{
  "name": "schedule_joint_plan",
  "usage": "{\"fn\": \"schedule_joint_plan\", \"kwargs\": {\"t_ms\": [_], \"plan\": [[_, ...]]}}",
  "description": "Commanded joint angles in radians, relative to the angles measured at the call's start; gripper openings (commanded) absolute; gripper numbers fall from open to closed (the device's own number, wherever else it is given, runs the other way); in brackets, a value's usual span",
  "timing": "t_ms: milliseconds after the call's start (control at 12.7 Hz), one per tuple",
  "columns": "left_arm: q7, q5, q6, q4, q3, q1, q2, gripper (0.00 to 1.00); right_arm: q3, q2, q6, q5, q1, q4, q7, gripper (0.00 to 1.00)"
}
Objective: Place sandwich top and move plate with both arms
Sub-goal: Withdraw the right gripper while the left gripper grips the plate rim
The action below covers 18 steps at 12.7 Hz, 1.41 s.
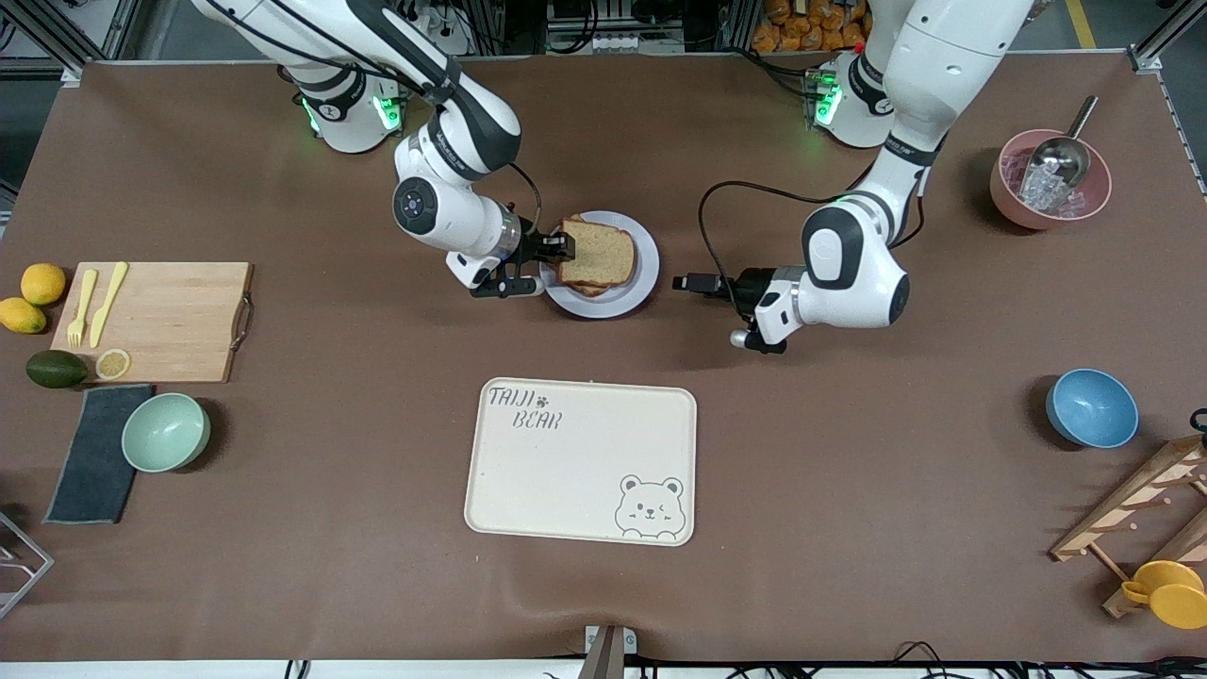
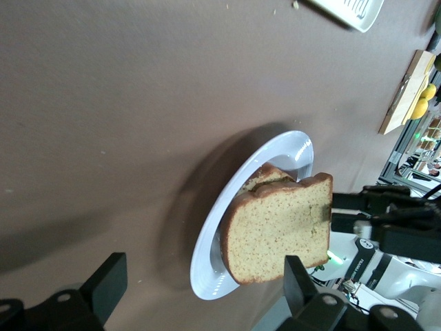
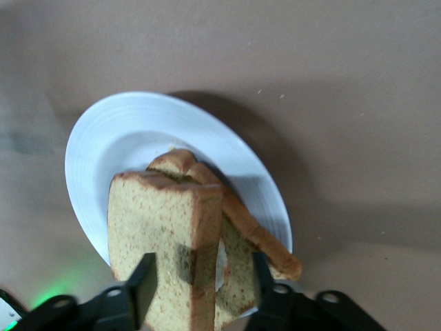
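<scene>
I should next move the plate onto the bear tray [image 1: 582, 462], so I need to grab the plate by its rim [image 1: 655, 273] with my left gripper first.
The plate [image 1: 644, 274] sits mid-table, farther from the front camera than the bear tray. On it lies a lower bread slice [image 3: 265, 243] with the sandwich top [image 1: 599, 253] resting over it, raised at the edge toward the right arm's end. My right gripper [image 1: 556, 250] is at that raised edge. It is open, and the sandwich top [image 3: 155, 227] stands loose between its parted fingers. My left gripper [image 1: 693, 283] is open and low beside the plate [image 2: 207, 269], toward the left arm's end, holding nothing. In the left wrist view the sandwich top [image 2: 282, 231] leans over the plate.
A cream bear tray [image 1: 580, 462] lies nearer the front camera. Toward the right arm's end are a cutting board [image 1: 170, 321], lemons [image 1: 42, 283], an avocado [image 1: 55, 369] and a green bowl [image 1: 165, 432]. Toward the left arm's end are a pink bowl [image 1: 1049, 181], a blue bowl [image 1: 1091, 407] and a wooden rack [image 1: 1146, 509].
</scene>
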Motion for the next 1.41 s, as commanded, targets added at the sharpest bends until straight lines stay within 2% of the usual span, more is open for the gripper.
{"fn": "schedule_joint_plan", "kwargs": {"t_ms": [0,157,236,314,472,707,865,1100,1336], "plan": [[0.003,-0.053,0.021,-0.023,0.004,-0.042,-0.005,1.00,0.003,-0.069,-0.153,-0.015,-0.080,0.038,0.030,1.00],[0.011,-0.123,0.069,-0.024,0.004,-0.092,-0.001,1.00,-0.004,-0.100,-0.309,-0.015,-0.146,0.110,0.035,1.00],[0.017,-0.152,0.098,-0.027,0.004,-0.117,0.001,1.00,-0.011,-0.106,-0.346,-0.015,-0.166,0.129,0.035,1.00],[0.019,-0.160,0.106,-0.030,0.004,-0.129,0.008,1.00,-0.046,-0.106,-0.382,-0.018,-0.172,0.152,0.030,1.00],[0.019,-0.165,0.106,-0.042,0.003,-0.134,0.009,1.00,-0.164,-0.100,-0.525,-0.091,-0.166,0.261,0.030,1.00],[0.019,-0.176,0.136,-0.049,0.003,-0.169,0.018,1.00,-0.374,-0.092,-0.731,-0.167,-0.116,0.400,0.021,1.00],[0.017,-0.183,0.144,-0.049,0.001,-0.178,0.027,1.00,-0.433,-0.092,-0.805,-0.226,-0.115,0.466,0.012,1.00],[0.019,-0.225,0.153,-0.055,0.001,-0.208,0.029,1.00,-0.519,-0.094,-0.944,-0.390,-0.076,0.621,-0.027,1.00],[0.017,-0.234,0.173,-0.055,0.000,-0.214,0.036,1.00,-0.692,-0.112,-1.074,-0.395,0.012,0.746,-0.183,1.00]]}}
